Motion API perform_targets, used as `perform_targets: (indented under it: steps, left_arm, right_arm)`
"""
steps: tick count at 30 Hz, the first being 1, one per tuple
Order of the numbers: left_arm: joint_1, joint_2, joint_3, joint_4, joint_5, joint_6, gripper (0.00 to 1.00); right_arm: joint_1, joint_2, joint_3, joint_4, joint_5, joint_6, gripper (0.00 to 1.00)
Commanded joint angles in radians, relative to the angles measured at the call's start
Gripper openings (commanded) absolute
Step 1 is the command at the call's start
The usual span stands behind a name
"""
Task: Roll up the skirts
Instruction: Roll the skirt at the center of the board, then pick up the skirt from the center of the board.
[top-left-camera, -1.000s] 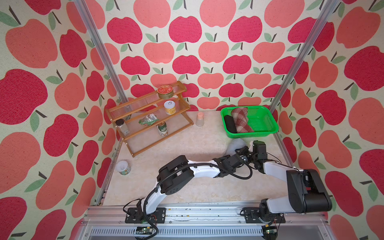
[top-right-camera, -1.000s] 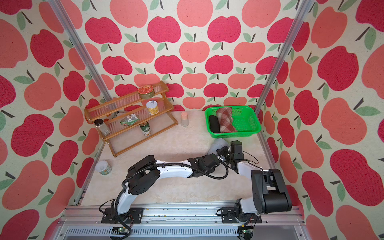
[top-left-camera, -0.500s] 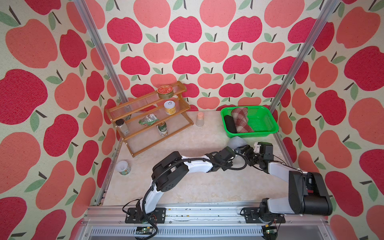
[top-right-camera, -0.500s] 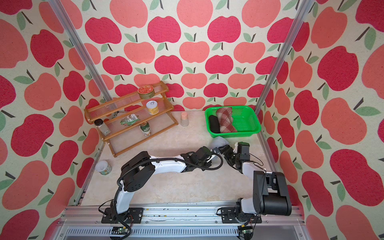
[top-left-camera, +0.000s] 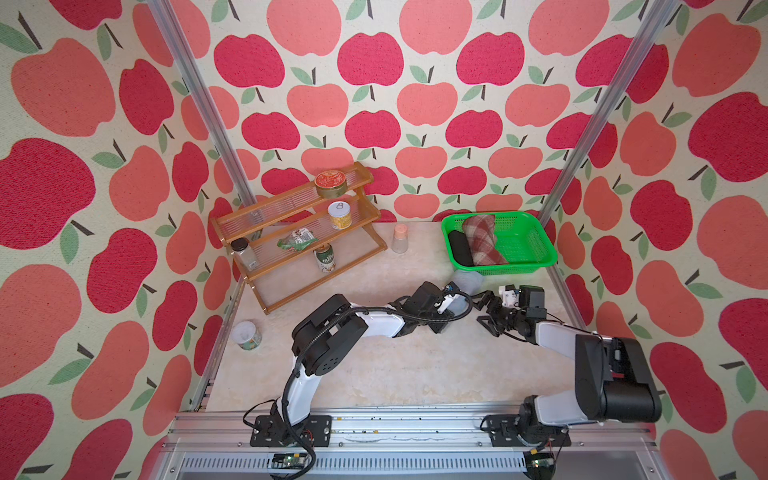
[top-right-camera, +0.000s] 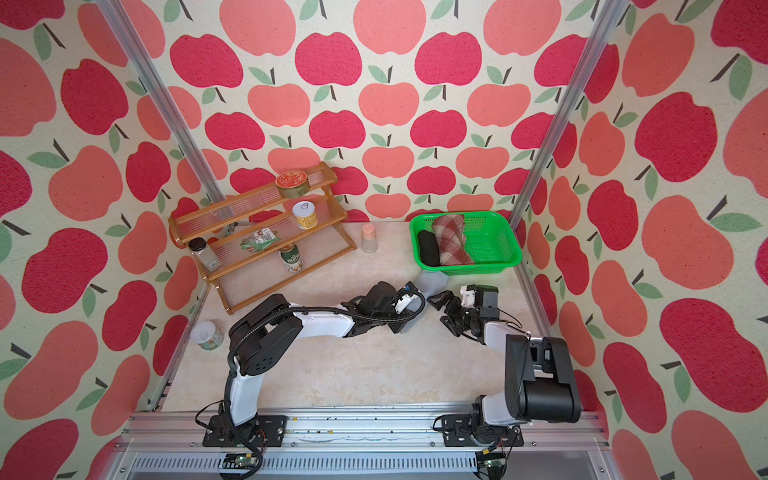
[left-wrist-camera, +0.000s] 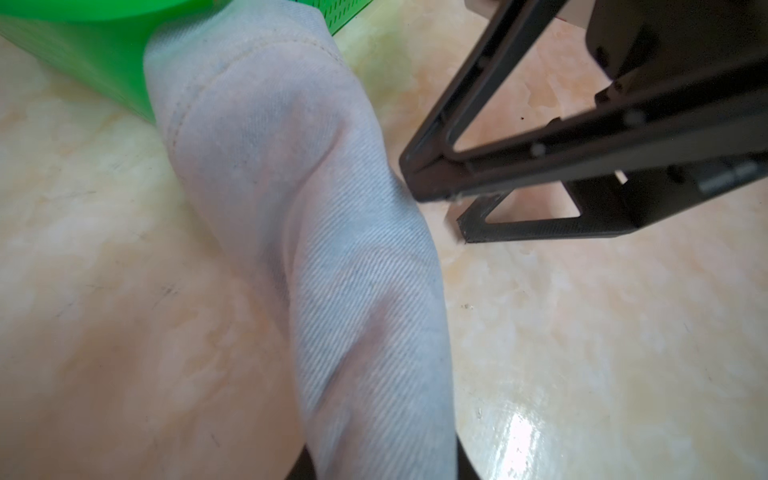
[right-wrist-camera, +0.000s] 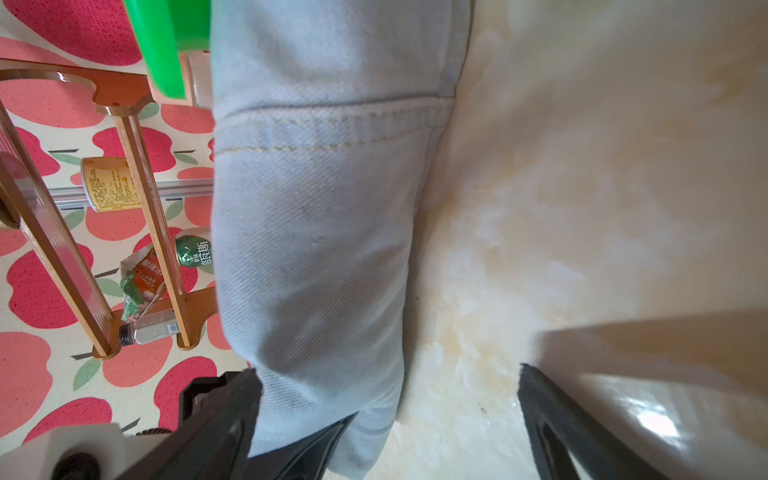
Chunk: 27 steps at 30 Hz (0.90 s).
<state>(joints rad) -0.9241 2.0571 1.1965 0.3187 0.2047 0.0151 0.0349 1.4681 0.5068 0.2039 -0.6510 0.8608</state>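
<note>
The denim skirt is rolled up. My right gripper should grab it across its middle next, to lay it still rolled in the green basket (top-left-camera: 540, 258).
The light blue denim skirt (top-left-camera: 468, 282) (top-right-camera: 432, 283) lies rolled on the table just in front of the green basket (top-left-camera: 540, 258) (top-right-camera: 512, 246). My left gripper (top-left-camera: 452, 297) (left-wrist-camera: 384, 467) is shut on one end of this roll (left-wrist-camera: 316, 232). My right gripper (top-left-camera: 482, 309) (right-wrist-camera: 388, 374) stands open beside the roll (right-wrist-camera: 316, 232), and one finger (left-wrist-camera: 432, 174) touches its side. In the basket lie the rolled black skirt (top-left-camera: 459, 247) (top-right-camera: 428, 248) and the rolled plaid skirt (top-left-camera: 482, 242) (top-right-camera: 451, 240).
A wooden tiered rack (top-left-camera: 266, 216) with cans, a packet and a jar stands at the back left. A small pink-capped bottle (top-left-camera: 400, 239) stands between rack and basket. A tin (top-left-camera: 247, 334) sits by the left wall. Metal posts frame the back corners.
My right gripper has opened, let go of the denim roll and drawn back a little to the right. The left gripper has taken hold and has moved left and a little toward the back.
</note>
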Motion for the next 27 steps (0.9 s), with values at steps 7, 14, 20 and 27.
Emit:
perform_targets:
  steps: [7, 14, 20, 27]
  left_arm:
    - [0.012, 0.074, -0.105, 0.090, 0.184, -0.071, 0.17]
    - [0.022, 0.058, -0.133, 0.142, 0.287, -0.086, 0.17]
    - [0.040, 0.075, -0.134, 0.167, 0.390, -0.099, 0.18]
    - [0.047, 0.085, -0.109, 0.131, 0.414, -0.101, 0.33]
  right_arm:
    - [0.073, 0.196, 0.056, 0.182, -0.040, 0.061, 0.98]
    - [0.102, 0.326, 0.069, 0.327, -0.012, 0.155, 0.93]
    - [0.142, 0.389, 0.091, 0.385, -0.003, 0.187, 0.90]
    - [0.161, 0.362, 0.116, 0.330, 0.023, 0.148, 0.51]
